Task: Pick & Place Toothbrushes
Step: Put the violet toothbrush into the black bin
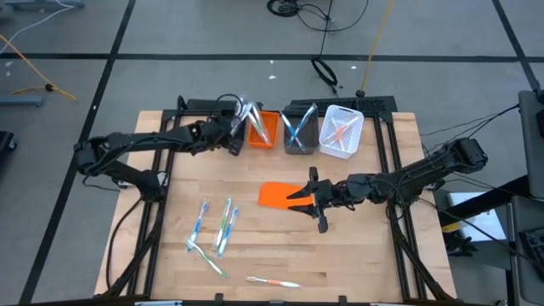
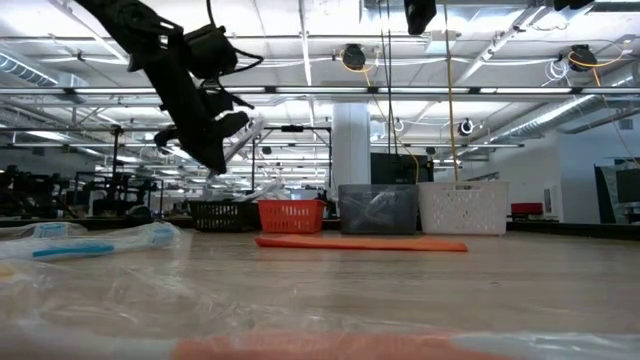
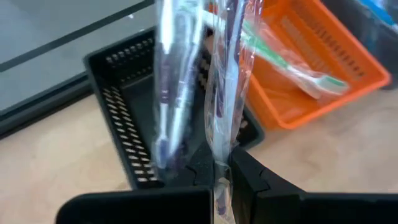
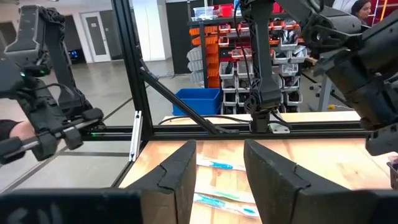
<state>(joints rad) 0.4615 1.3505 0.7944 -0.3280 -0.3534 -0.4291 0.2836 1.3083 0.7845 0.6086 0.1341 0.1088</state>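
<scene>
The toothbrush's lower end (image 3: 222, 208) is outside the black bin's near rim. I should keep my left gripper closed on the toothbrush and lower it about 6 cm first, then let go of the toothbrush into the bin.
My left gripper (image 1: 235, 127) is raised just short of the near rim of the black bin (image 3: 124, 124) at the far edge, shut on a clear-wrapped toothbrush (image 3: 225, 81) with dark blue accents. A second wrapped toothbrush (image 3: 171, 93) shows blurred beside it; I cannot tell whether it is held. Another one with green accents (image 3: 298, 65) lies in the orange bin (image 1: 262, 129). Several toothbrushes (image 1: 223, 228) lie flat on the near left part of the table, one (image 1: 272, 281) by the near edge. My right gripper (image 1: 297, 197) hovers open over the flat orange sheet (image 1: 276, 194). My left gripper pinches the wrapped toothbrush between its two fingers at the lower end of the wrapper (image 3: 219, 177). The toothbrush is lifted clear and stands up from the fingers, slanting over the black bin (image 2: 220, 215). Which part of the brush inside the wrapper is caught does not show.
The grey bin (image 1: 299, 134) and the white bin (image 1: 342, 132) stand to the right of the orange one along the far edge, each with toothbrushes inside. Bare wood lies between the orange sheet and the loose toothbrushes. A wrapped toothbrush (image 2: 90, 245) lies close to the low camera.
</scene>
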